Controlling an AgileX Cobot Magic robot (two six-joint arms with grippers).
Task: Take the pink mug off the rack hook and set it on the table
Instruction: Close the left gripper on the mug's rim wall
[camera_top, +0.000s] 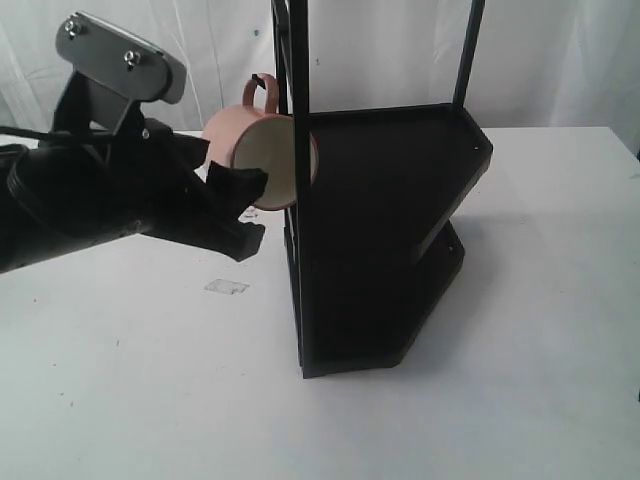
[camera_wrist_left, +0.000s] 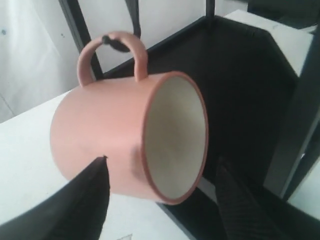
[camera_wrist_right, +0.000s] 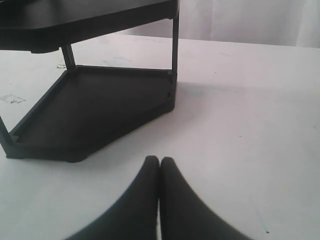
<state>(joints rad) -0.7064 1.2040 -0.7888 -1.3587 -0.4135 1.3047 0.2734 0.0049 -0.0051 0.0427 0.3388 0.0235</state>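
The left gripper takes the pink mug by its rim (camera_wrist_left: 146, 150) next, which leaves the loop handle free to slip off the rack hook.
The pink mug (camera_top: 258, 150) hangs by its loop handle from the rack hook (camera_wrist_left: 113, 42) on the black rack (camera_top: 380, 230), its cream inside turned sideways. In the left wrist view the pink mug (camera_wrist_left: 120, 145) fills the middle. My left gripper (camera_wrist_left: 160, 167) is open, with one finger beside the mug's outer wall and the other past its rim on the rack side. I cannot tell if either finger touches it. In the exterior view my left gripper (camera_top: 240, 205) sits just below and left of the mug. My right gripper (camera_wrist_right: 160, 161) is shut and empty, low over the table (camera_wrist_right: 250, 125).
The rack's lower tray (camera_wrist_right: 95, 115) and a corner post (camera_wrist_right: 174, 65) stand a short way beyond my right gripper. A small clear scrap (camera_top: 226, 287) lies on the table (camera_top: 150, 380) left of the rack. The rack's upright post (camera_top: 298, 150) crosses the mug's rim.
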